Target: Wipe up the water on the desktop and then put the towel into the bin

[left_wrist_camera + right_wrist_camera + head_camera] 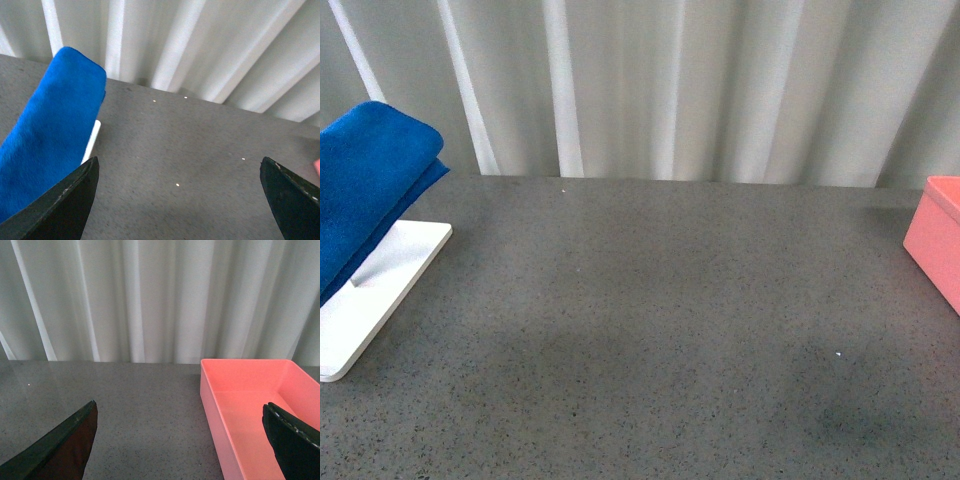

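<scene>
My left gripper will grab the blue towel (50,135) by its folded top (75,62) next, to wipe up the water.
The blue towel (365,190) hangs folded over a stand at the far left of the dark speckled desktop (650,320); the left wrist view also shows the towel (50,135). At the right edge stands the salmon-pink bin (938,240), and in the right wrist view the bin (250,405) is empty. A faint darker patch (860,400) lies on the desktop at the front right; I cannot tell whether it is water. My left gripper (180,200) is open over bare desktop, beside the towel. Over the bin's near wall my right gripper (180,440) is open. Neither arm shows in the front view.
A flat white stand base (380,290) lies under the towel at the left. White pleated curtains (670,90) close off the desktop's far edge. A few tiny white specks (177,185) dot the surface.
</scene>
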You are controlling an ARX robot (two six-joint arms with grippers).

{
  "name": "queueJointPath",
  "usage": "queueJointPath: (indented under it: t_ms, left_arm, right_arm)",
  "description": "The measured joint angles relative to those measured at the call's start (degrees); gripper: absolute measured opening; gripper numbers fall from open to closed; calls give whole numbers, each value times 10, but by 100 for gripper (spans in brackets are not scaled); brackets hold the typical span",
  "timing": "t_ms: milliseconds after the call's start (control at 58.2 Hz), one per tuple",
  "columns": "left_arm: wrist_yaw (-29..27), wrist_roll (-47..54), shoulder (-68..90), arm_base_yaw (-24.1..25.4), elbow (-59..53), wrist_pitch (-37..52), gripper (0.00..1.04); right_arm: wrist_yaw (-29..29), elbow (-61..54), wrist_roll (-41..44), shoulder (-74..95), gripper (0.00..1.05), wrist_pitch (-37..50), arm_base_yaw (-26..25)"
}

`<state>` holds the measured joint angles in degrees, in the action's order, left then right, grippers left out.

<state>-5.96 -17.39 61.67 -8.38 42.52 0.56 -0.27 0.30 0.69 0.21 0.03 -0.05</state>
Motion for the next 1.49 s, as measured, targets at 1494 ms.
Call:
queueJointPath:
  t_ms: [1494]
  left_arm:
    - [-102,256,593,121,403,-5,94]
  right_arm:
    - [0,0,0,0,98,0,0]
